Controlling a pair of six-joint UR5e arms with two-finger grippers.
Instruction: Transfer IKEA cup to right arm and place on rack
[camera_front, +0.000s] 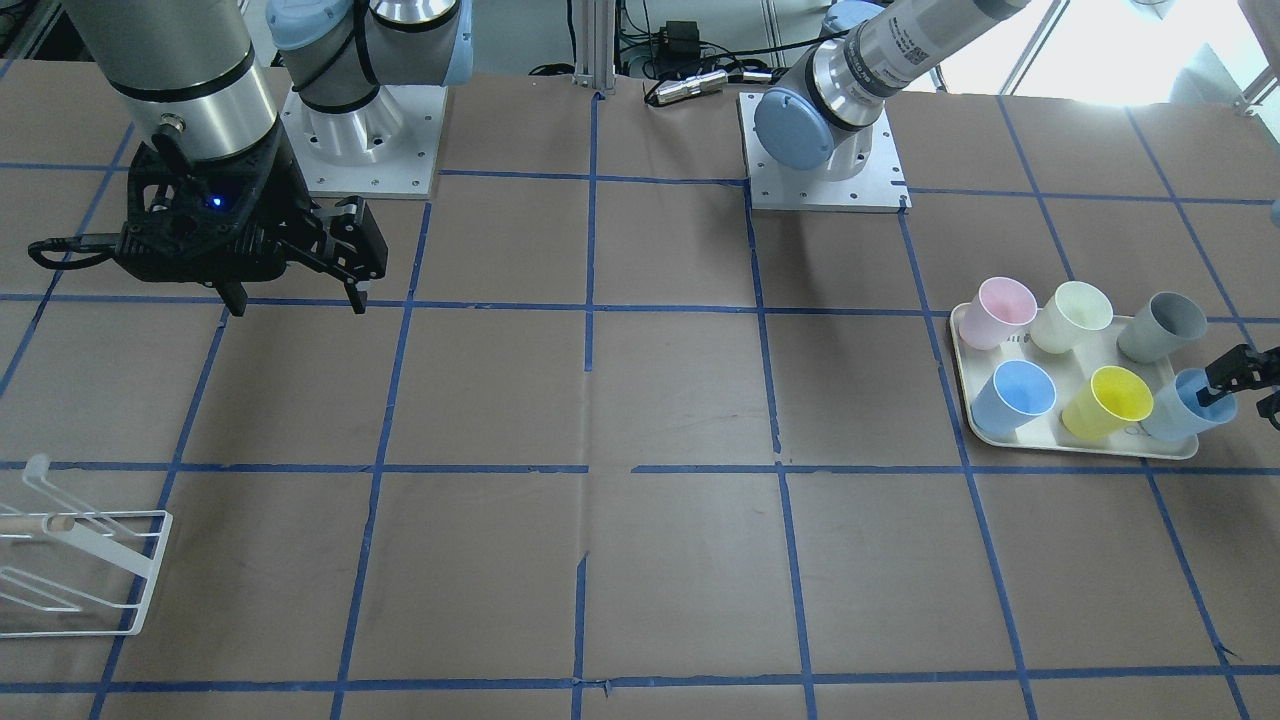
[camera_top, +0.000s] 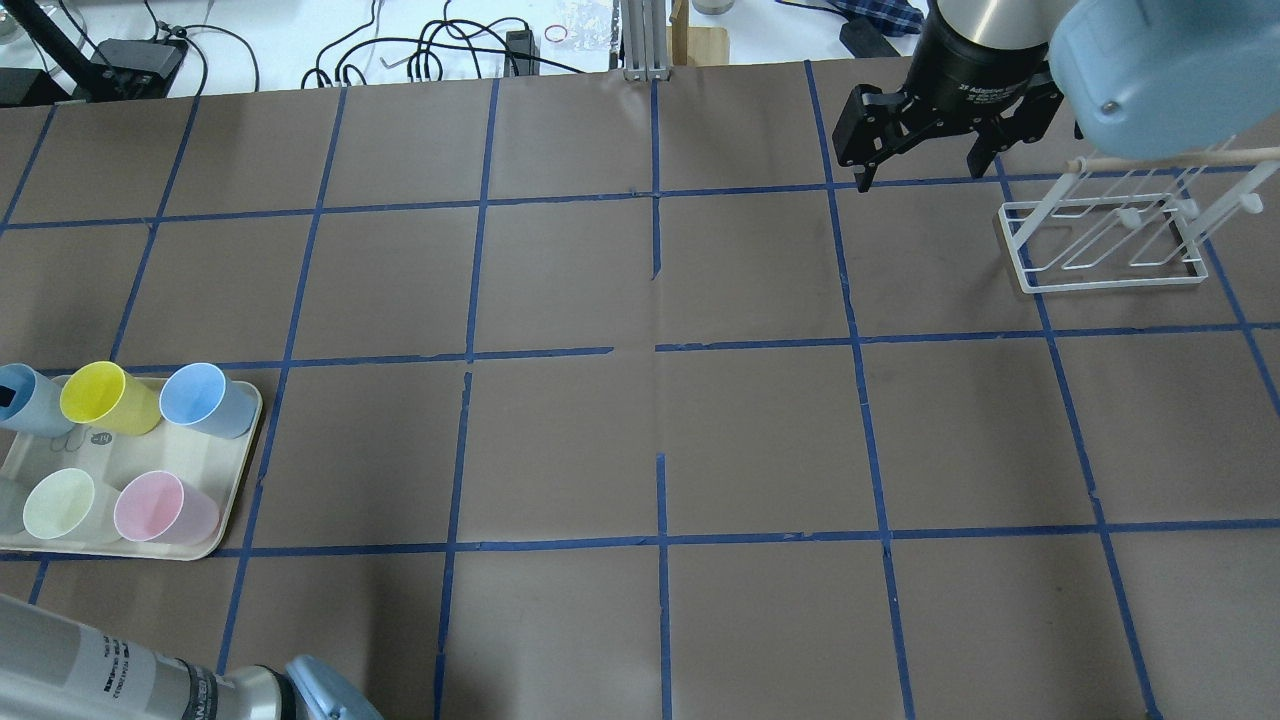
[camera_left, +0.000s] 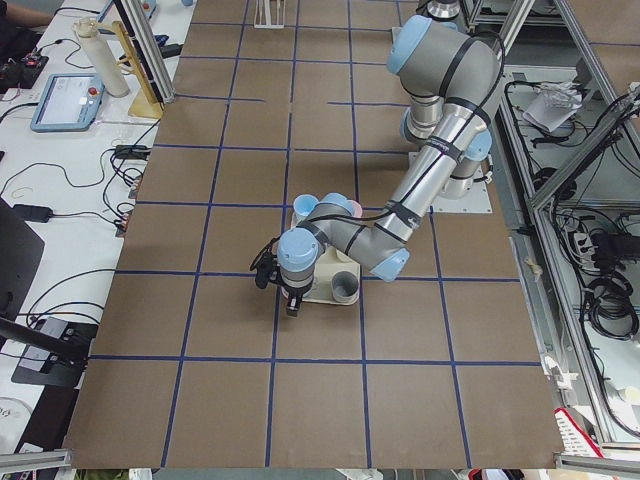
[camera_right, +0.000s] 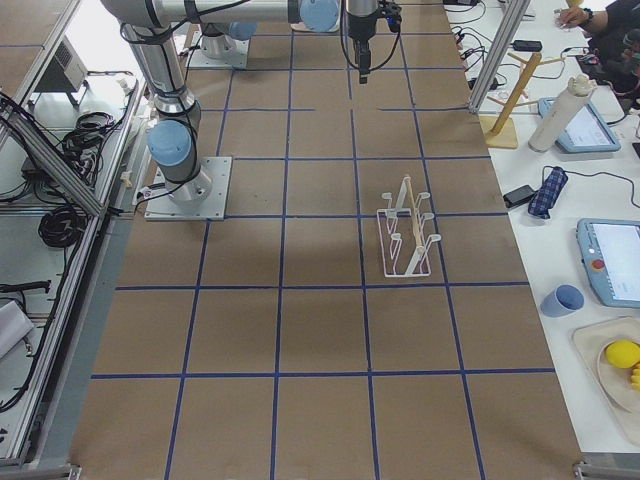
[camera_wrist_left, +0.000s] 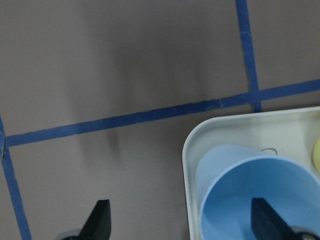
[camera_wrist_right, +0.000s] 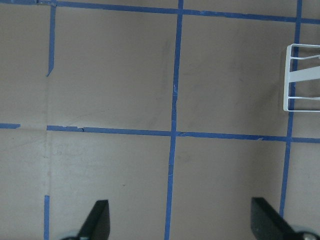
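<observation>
My left gripper should next grab the pale sky-blue cup by its rim (camera_wrist_left: 205, 192) to pass it to my right arm.
The pale sky-blue IKEA cup (camera_front: 1180, 412) stands at the outer corner of the cream tray (camera_front: 962, 352). It fills the lower right of the left wrist view (camera_wrist_left: 250, 185). My left gripper (camera_front: 1237, 400) is open at the cup. One finger (camera_wrist_left: 264, 220) is inside the rim and the other (camera_wrist_left: 100, 220) is outside, over the table. My right gripper (camera_front: 295, 300) is open and empty, hovering far from the tray; it also shows in the overhead view (camera_top: 918, 175). The white wire rack (camera_top: 1110, 235) with its wooden dowel stands near the right gripper.
The tray also holds a deeper blue cup (camera_front: 1022, 395), a yellow cup (camera_front: 1108, 400), a pink cup (camera_front: 1003, 310), a cream cup (camera_front: 1075, 315) and a grey cup (camera_front: 1165, 325). Brown paper with blue tape lines covers the table between tray and rack (camera_front: 80, 570).
</observation>
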